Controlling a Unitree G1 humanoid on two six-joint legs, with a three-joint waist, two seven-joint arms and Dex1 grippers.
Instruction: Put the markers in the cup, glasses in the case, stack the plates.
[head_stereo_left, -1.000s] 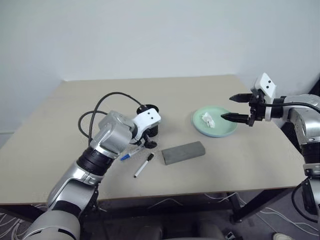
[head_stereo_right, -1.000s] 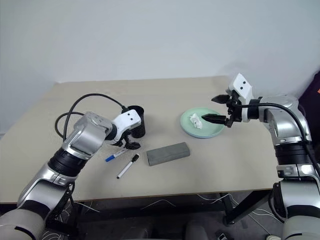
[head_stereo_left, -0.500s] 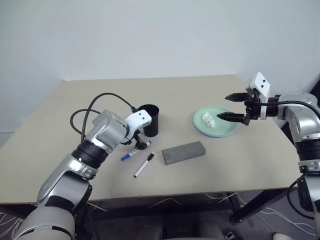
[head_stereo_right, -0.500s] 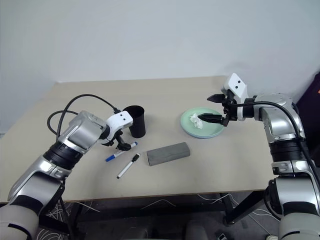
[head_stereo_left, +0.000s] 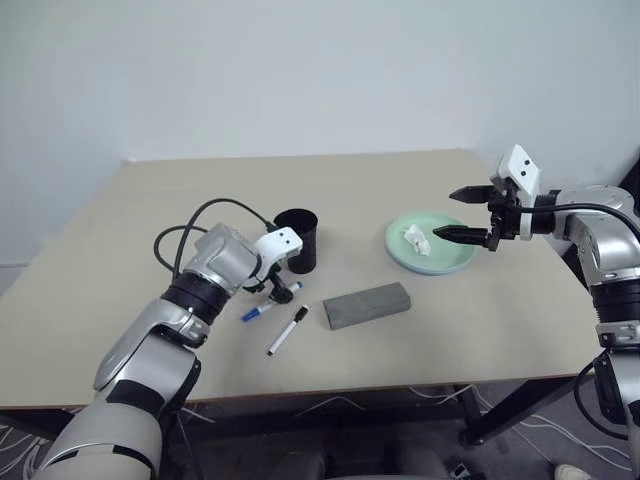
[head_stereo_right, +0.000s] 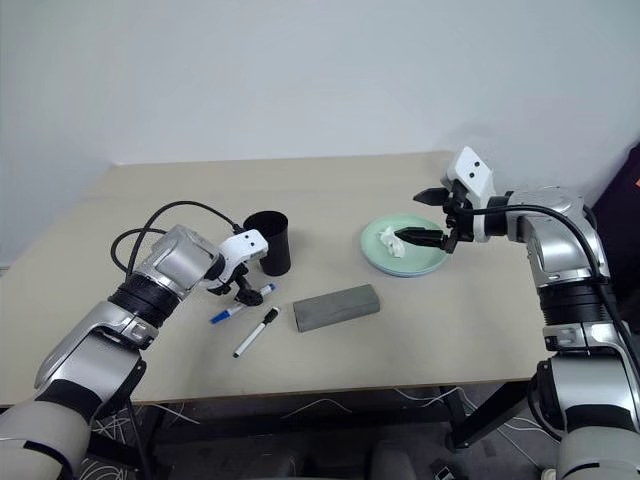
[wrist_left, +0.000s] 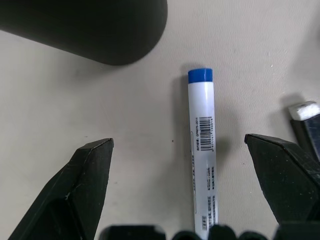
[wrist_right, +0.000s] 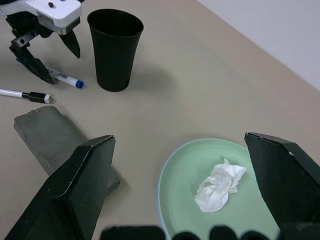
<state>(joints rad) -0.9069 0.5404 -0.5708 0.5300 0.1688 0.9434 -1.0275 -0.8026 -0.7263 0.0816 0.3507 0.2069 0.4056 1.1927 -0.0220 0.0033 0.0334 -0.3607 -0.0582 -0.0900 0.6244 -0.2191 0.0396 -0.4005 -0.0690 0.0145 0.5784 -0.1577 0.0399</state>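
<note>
My left gripper's fingers are beside the blue-capped marker's white body near its barcode, and closing now would catch it, so it is time to close on the blue-capped marker.
The blue-capped marker (wrist_left: 202, 150) lies on the table between the open fingers of my left gripper (head_stereo_left: 272, 291), which points down just over it. The black-capped marker (head_stereo_left: 288, 330) lies beside it, nearer the front edge. Just behind the left gripper stands the black cup (head_stereo_left: 298, 240), upright. The grey case (head_stereo_left: 367, 305) lies shut in the middle of the table. The mint green plate (head_stereo_left: 452, 258) sits at the right with a thin pale blue edge under its rim. My right gripper (head_stereo_left: 452, 213) hangs open above that plate. The glasses are out of view.
A crumpled white tissue (wrist_right: 219, 186) lies on the green plate. The beige table (head_stereo_left: 150, 220) is bare at the back and left. Its front edge runs close in front of the markers and the case. A black cable loops over my left wrist.
My left gripper has sunk and shifted left, uncovering the cup, and now straddles the blue-capped marker. The right gripper has stayed over the plate.
</note>
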